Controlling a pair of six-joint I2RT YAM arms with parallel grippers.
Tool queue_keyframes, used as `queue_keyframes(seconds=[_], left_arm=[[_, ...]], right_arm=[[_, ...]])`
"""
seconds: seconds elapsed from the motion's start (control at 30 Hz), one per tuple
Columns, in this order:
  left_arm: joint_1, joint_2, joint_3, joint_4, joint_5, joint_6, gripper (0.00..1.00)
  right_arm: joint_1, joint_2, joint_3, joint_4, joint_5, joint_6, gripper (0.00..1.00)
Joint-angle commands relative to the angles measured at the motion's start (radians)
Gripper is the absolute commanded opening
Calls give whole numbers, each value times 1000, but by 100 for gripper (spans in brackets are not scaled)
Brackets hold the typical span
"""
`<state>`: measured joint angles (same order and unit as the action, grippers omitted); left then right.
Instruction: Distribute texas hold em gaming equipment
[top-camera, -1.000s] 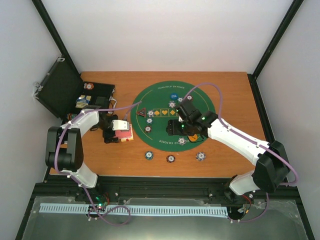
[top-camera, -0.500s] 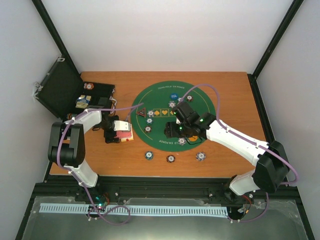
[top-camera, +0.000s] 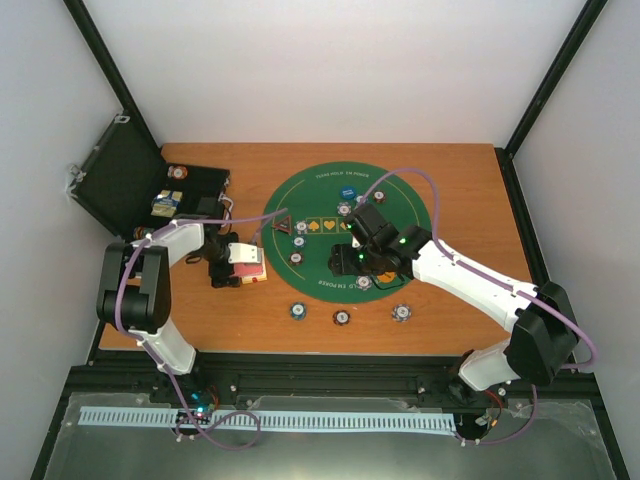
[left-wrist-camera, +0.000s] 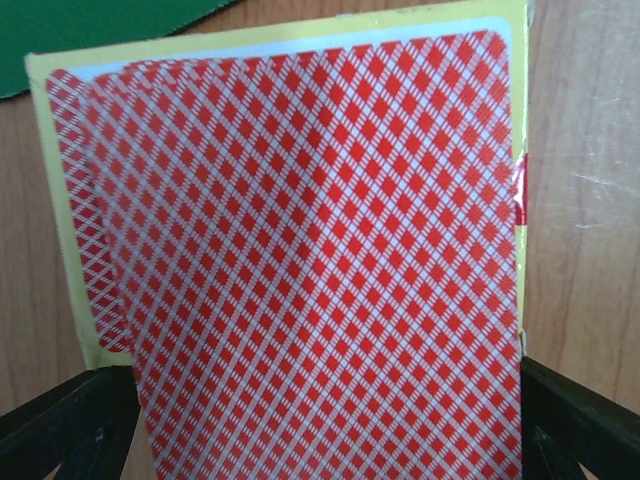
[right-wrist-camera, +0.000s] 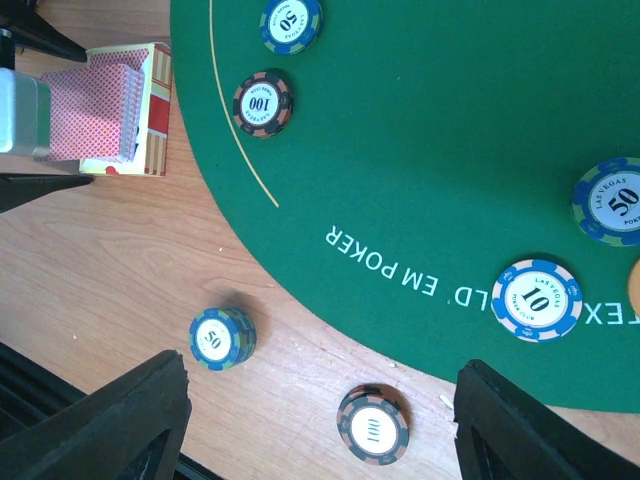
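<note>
My left gripper is ready to close on the card stack (top-camera: 243, 268) (left-wrist-camera: 330, 415): the stack's near end sticks out past the yellow box between my fingers, so the stack would be caught if I closed now.
Red-backed playing cards (left-wrist-camera: 300, 250) lie stacked on top of a yellow box (top-camera: 250, 266) on the wood, left of the mat. My left gripper (left-wrist-camera: 330, 410) is open low over them, a dark finger (left-wrist-camera: 60, 430) at each near corner of the stack. My right gripper (right-wrist-camera: 320, 420) hangs open above the mat's near edge (top-camera: 352, 262). Below it on the wood are a brown 100 chip stack (right-wrist-camera: 373, 425) and a blue 50 chip stack (right-wrist-camera: 222, 338). More chips (right-wrist-camera: 537, 299) lie on the green felt, along with a blue round button (top-camera: 347, 193) and a dark triangular button (top-camera: 285, 225).
The round green mat (top-camera: 320, 190) covers the table's middle. A black hinged case (top-camera: 120, 185) stands open at the far left with items inside. Three chip stacks (top-camera: 341, 318) sit in a row on the wood near the front edge.
My right gripper has slid a little to the left over the mat's near edge, and its jaws have narrowed slightly. The left gripper has come down a little over the cards.
</note>
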<state>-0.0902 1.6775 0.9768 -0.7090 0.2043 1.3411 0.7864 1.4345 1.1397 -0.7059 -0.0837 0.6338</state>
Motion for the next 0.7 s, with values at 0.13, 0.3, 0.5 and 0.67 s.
queue_keyframes(seconds=[0.13,0.3,0.5,0.67], left_arm=[[-3,35,4,28,19,21,95],[-3,30,14,26,29,19,82],[-1,22,25,0,8,36,71],[1,-5,25,-16,22,43,56]], right_arm=[[11,-8,1,-6,3,3,72],[11,-7,-2,-2,-2,2,71],[11,-6,-1,-1,-9,3,67],[11,-7,-4,-1,-13,1,66]])
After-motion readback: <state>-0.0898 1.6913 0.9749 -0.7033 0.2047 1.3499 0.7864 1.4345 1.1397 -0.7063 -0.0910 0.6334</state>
